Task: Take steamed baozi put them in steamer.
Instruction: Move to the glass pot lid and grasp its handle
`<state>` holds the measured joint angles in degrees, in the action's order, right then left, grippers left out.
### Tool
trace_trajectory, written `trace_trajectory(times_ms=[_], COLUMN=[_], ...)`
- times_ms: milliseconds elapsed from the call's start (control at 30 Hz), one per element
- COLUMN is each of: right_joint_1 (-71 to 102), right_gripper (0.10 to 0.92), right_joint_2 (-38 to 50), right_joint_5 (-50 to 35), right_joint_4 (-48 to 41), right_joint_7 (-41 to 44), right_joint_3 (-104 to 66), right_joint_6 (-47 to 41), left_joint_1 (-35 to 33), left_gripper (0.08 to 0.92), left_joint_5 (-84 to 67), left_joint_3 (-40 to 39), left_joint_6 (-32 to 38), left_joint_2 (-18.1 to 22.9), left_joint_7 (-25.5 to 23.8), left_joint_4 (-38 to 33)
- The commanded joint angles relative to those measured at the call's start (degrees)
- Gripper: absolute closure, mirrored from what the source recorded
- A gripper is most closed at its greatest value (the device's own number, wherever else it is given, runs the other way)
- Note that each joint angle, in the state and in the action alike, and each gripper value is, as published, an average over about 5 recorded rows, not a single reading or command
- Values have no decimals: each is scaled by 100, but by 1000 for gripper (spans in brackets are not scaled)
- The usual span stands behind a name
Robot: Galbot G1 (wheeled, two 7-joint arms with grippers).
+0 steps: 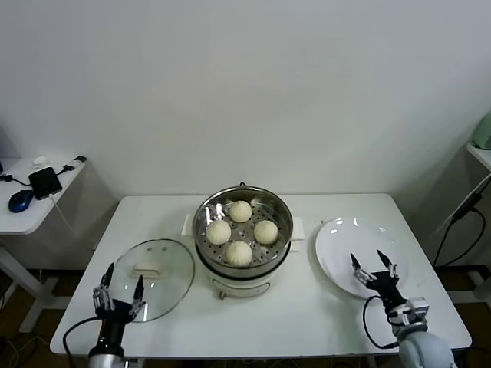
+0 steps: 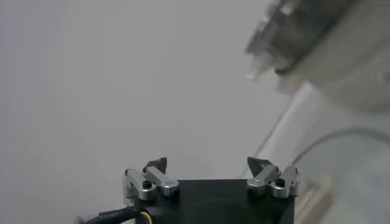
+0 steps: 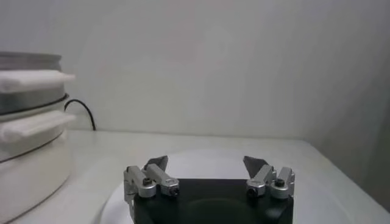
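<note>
The glass lid's disc is much wider than my open fingers, so my left gripper will grab the glass lid by its narrow cream handle (image 1: 147,271) next.
Several cream-white baozi (image 1: 240,211) sit on the perforated tray inside the steel steamer (image 1: 205,239) at the table's middle. The steamer's side also shows in the right wrist view (image 3: 27,125). My left gripper (image 1: 121,289) is open and empty at the table's front left, over the near edge of the glass lid (image 1: 157,268); its jaws show wide apart in the left wrist view (image 2: 208,163). My right gripper (image 1: 374,264) is open and empty over the white plate (image 1: 337,245) at the front right, jaws wide apart in the right wrist view (image 3: 206,161).
The plate (image 3: 201,161) holds nothing. A side table (image 1: 31,218) at the far left carries a phone (image 1: 45,182) and a mouse (image 1: 20,201). A cable (image 1: 460,218) hangs at the far right.
</note>
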<state>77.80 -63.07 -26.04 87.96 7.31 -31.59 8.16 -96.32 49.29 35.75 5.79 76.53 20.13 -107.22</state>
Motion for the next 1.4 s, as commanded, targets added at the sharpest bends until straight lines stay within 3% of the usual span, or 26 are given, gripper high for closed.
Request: trace_trajectory(times_ms=[33,367,1167,1400], right_joint_1=[434,671,846,834], right_gripper=[203,203,203,203], right_joint_2=[-397,-483,-676,-758], right_joint_5=[229,215,358,441], right_joint_4=[140,313,425,403], right_joint_7=[-74,-77,-61,-52], right_joint_3=[-232,-340,-463,-441], right_joint_6=[134,148,212,206], left_joint_1=[372,1029,2044,2050], left_gripper=[177,177,180,338], left_joint_5=[2676,3126,3176,3087], left_joint_3=[74,-20,-313,-328], left_joint_6=[-84,-113,-808,-872], left_joint_2=[-322,-315,-217,-200], left_joint_7=[587,735,355,339], left_joint_4=[1123,1864,2741,2787])
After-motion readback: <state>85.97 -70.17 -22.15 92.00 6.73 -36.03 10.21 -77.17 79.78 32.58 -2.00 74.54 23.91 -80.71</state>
